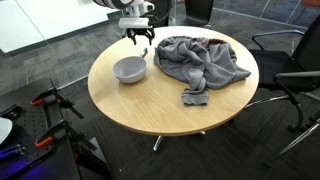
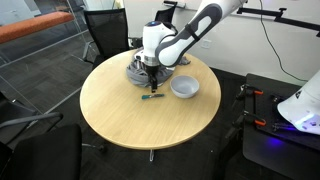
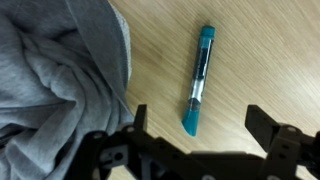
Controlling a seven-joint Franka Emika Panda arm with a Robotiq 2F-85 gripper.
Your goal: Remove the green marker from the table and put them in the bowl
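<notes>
An exterior view shows a gap between my gripper's fingers and the marker, so lowering comes next, before it closes on the marker's lower tip.
The green marker [image 3: 197, 80] lies flat on the wooden table [image 3: 260, 60], also seen as a small dark stick in both exterior views [image 2: 152, 96]. My gripper [image 3: 200, 125] is open and empty, and hovers above the marker with the marker's lower tip between the two fingers. The gripper also shows in both exterior views [image 1: 140, 38] [image 2: 150, 68]. The grey bowl [image 1: 129, 69] [image 2: 184, 87] stands empty on the table, close beside the gripper. I can make out the marker in both exterior views.
A crumpled grey cloth [image 1: 200, 62] [image 3: 50, 70] lies on the table right next to the marker. Office chairs [image 1: 290, 70] [image 2: 105, 30] stand round the round table [image 2: 130, 120].
</notes>
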